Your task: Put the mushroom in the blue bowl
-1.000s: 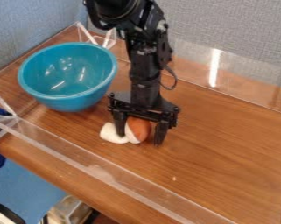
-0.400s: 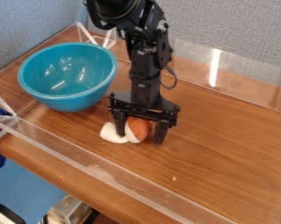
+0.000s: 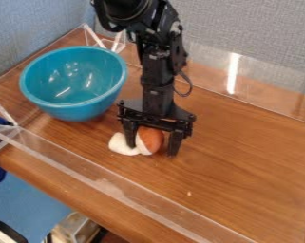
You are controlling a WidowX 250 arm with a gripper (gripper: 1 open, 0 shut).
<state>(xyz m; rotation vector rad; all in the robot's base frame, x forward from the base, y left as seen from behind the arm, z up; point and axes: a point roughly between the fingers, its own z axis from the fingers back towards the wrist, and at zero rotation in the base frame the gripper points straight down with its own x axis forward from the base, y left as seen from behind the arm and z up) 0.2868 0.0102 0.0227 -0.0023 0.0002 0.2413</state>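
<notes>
My gripper is going to put the mushroom in the blue bowl (image 3: 73, 83), so it will next grip the mushroom by its reddish-brown cap (image 3: 151, 140).
The mushroom (image 3: 140, 142) lies on its side on the wooden table, cream stem to the left and reddish-brown cap to the right. My gripper (image 3: 154, 142) points straight down over it, open, with its black fingers (image 3: 177, 138) standing on either side of the cap and low to the table. Whether the fingers touch the cap is unclear. The blue bowl (image 3: 73, 83) sits upright at the left, a short way from the mushroom, and looks empty.
Clear plastic walls (image 3: 66, 171) run along the front, left and back edges of the wooden table (image 3: 231, 161). The black arm (image 3: 155, 52) rises from the gripper toward the back.
</notes>
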